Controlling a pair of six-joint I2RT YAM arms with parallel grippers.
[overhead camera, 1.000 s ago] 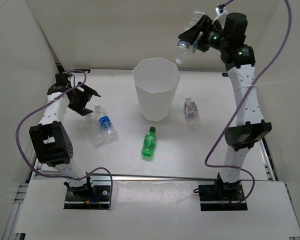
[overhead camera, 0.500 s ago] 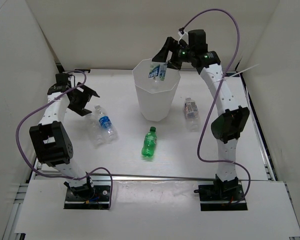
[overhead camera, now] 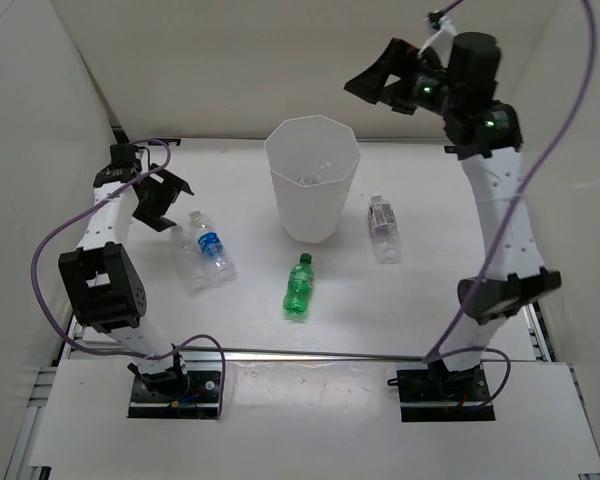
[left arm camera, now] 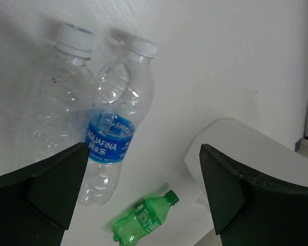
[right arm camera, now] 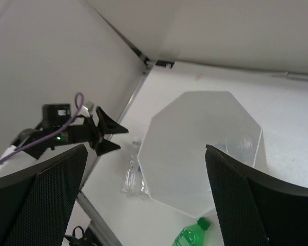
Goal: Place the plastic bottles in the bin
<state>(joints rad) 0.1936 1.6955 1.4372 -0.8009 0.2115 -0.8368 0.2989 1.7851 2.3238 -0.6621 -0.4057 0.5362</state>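
Note:
The base of the plain clear bottle should stay free to go into the bin (overhead camera: 310,215), so my left gripper needs to grab the bottle by the middle of its body (overhead camera: 189,262) next.
The white bin (overhead camera: 310,215) stands mid-table, and a clear bottle shows faintly inside it (overhead camera: 317,176) (right arm camera: 242,141). My right gripper (overhead camera: 366,74) (right arm camera: 146,148) hangs open and empty high above the bin (right arm camera: 195,96). Left of the bin lie two clear bottles side by side, one blue-labelled (overhead camera: 212,248) (left arm camera: 112,139) and one plain (overhead camera: 187,260) (left arm camera: 59,102). My left gripper (overhead camera: 175,205) (left arm camera: 143,148) hovers open just above them. A green bottle (overhead camera: 299,287) (left arm camera: 143,220) (right arm camera: 192,237) lies in front of the bin. Another clear bottle (overhead camera: 383,218) lies to the bin's right.
White walls enclose the table at the left, back and right. A metal rail (overhead camera: 310,352) runs along the near edge in front of the arm bases. The bin's wall (left arm camera: 256,146) stands close to the right of my left gripper.
My right gripper swung down over the bin with a clear bottle, opened, and rose again empty. The bottle now lies in the bin. The left arm has barely moved.

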